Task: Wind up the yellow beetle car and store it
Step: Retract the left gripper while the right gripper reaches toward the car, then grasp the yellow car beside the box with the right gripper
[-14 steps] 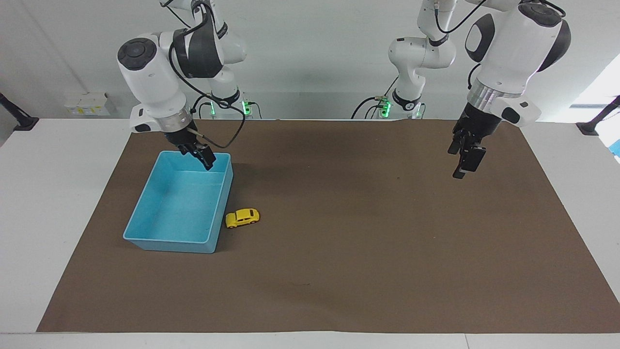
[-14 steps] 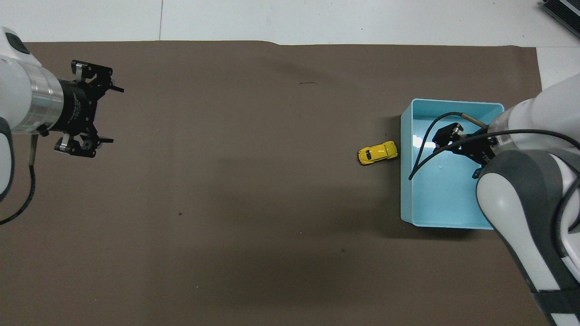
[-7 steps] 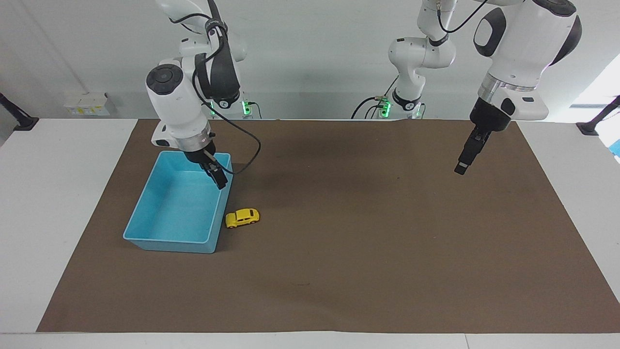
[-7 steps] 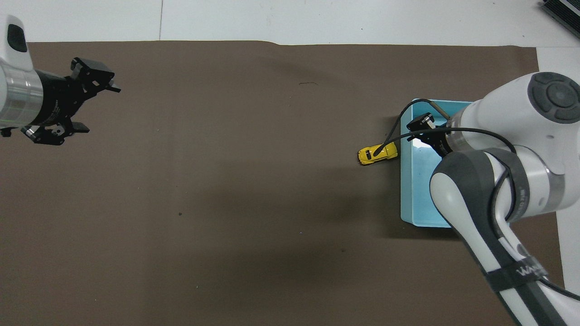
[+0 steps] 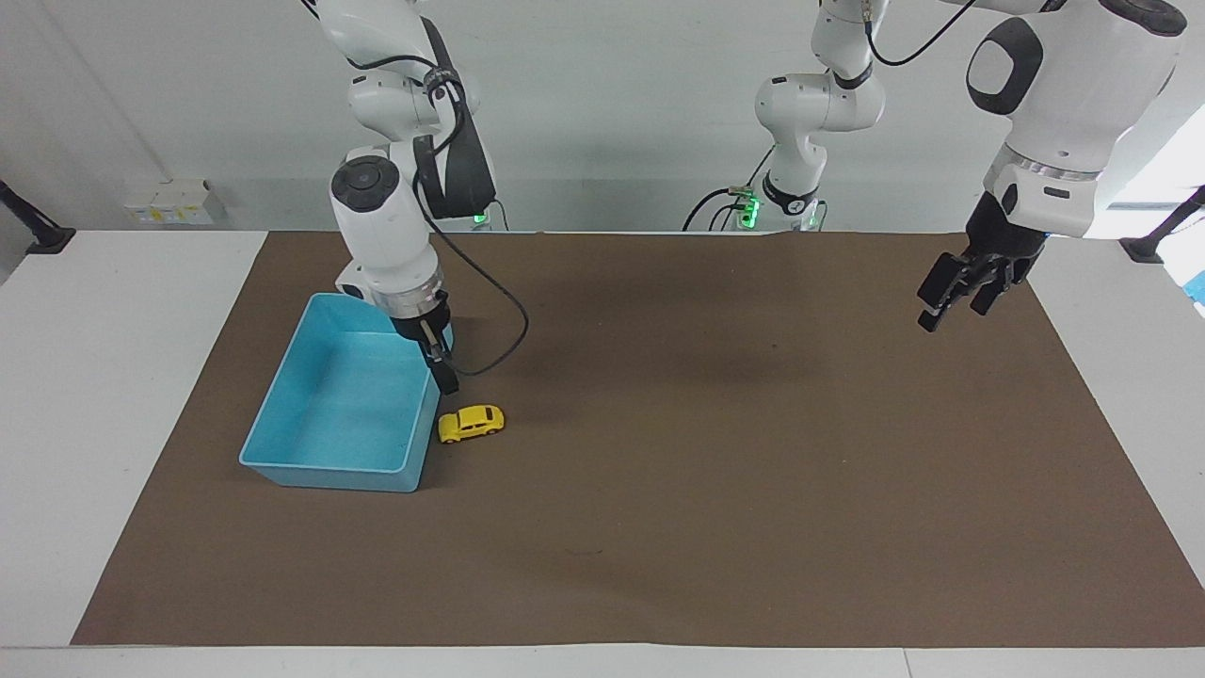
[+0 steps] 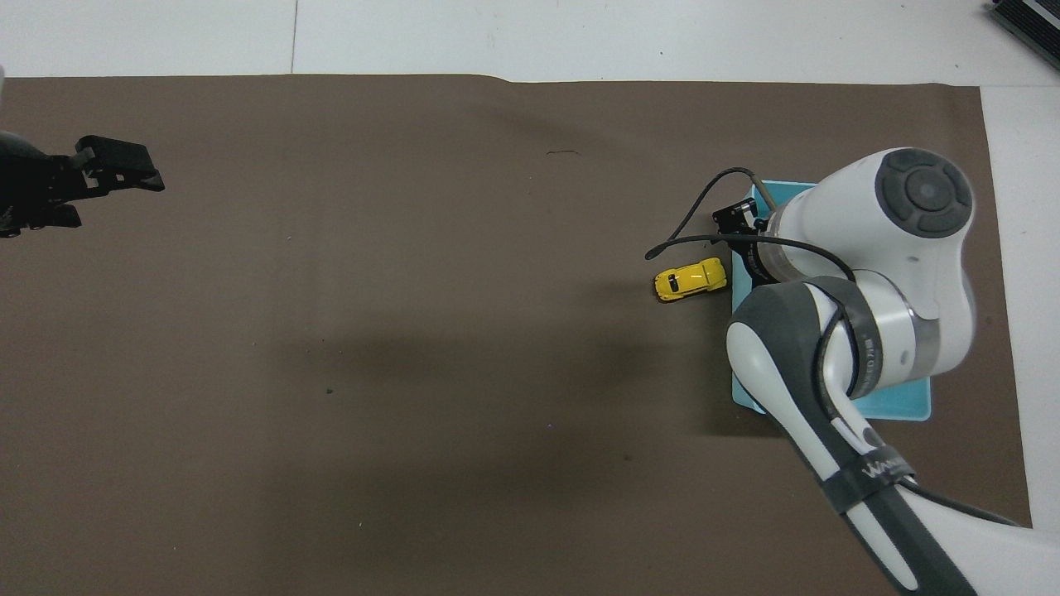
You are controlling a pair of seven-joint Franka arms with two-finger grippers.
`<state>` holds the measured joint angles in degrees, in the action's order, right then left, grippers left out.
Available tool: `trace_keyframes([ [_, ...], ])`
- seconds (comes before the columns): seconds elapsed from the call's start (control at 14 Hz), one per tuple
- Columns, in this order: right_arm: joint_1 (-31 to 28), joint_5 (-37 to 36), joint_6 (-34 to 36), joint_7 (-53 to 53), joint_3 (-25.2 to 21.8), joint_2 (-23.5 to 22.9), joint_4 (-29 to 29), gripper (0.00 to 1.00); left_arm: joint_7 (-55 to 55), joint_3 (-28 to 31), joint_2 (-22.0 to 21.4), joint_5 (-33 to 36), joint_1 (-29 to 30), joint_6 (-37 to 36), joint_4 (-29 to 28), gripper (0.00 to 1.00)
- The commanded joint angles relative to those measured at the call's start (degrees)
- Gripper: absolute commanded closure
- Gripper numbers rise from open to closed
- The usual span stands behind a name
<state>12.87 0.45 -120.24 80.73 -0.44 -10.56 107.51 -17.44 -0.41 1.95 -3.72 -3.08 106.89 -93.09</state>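
Note:
My right gripper grabs the yellow beetle car by its long sides at the middle next, since the blue bin's side (image 6: 738, 284) stands close against one end.
The yellow beetle car (image 5: 471, 423) (image 6: 690, 279) stands on the brown mat, right beside the blue bin (image 5: 282, 386) (image 6: 911, 410) on the side toward the left arm's end. My right gripper (image 5: 448, 379) (image 6: 735, 222) hangs pointing down over the bin's rim closest to the car, a short way above the mat and apart from the car. It is open and holds nothing. My left gripper (image 5: 951, 313) (image 6: 116, 194) is raised over the mat near the left arm's end, open and empty. In the overhead view the right arm hides most of the bin.
A brown mat (image 5: 706, 471) covers most of the white table (image 5: 113, 377). The blue bin has nothing in it. A black cable (image 5: 499, 330) loops from the right wrist down beside the bin.
My right gripper has swung from over the middle of the bin to its rim beside the car and turned to point down. My left arm has drawn back toward its end of the table.

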Motion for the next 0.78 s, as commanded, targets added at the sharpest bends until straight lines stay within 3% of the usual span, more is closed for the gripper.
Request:
trace_keyframes([
  [0.0,1.45,-3.17,-3.14,7.23,0.0,-2.35,0.24,0.0,10.8,-0.65,-1.42,0.38,0.62,-6.14,-0.08,0.0],
  [0.14,3.9,-6.75,-4.64,11.45,-0.09,-5.07,0.15,0.0,17.42,-0.82,-1.86,0.82,0.62,-10.54,0.19,0.0],
  [0.43,5.32,-10.99,-10.61,18.23,-0.09,-10.09,0.24,0.0,17.44,-1.08,-5.28,0.82,-0.08,-15.83,0.19,0.0],
  [0.71,4.62,-12.31,-11.07,18.85,-0.09,-10.97,0.24,0.0,17.44,-1.26,-7.4,0.82,-0.08,-19.43,0.36,0.0],
])
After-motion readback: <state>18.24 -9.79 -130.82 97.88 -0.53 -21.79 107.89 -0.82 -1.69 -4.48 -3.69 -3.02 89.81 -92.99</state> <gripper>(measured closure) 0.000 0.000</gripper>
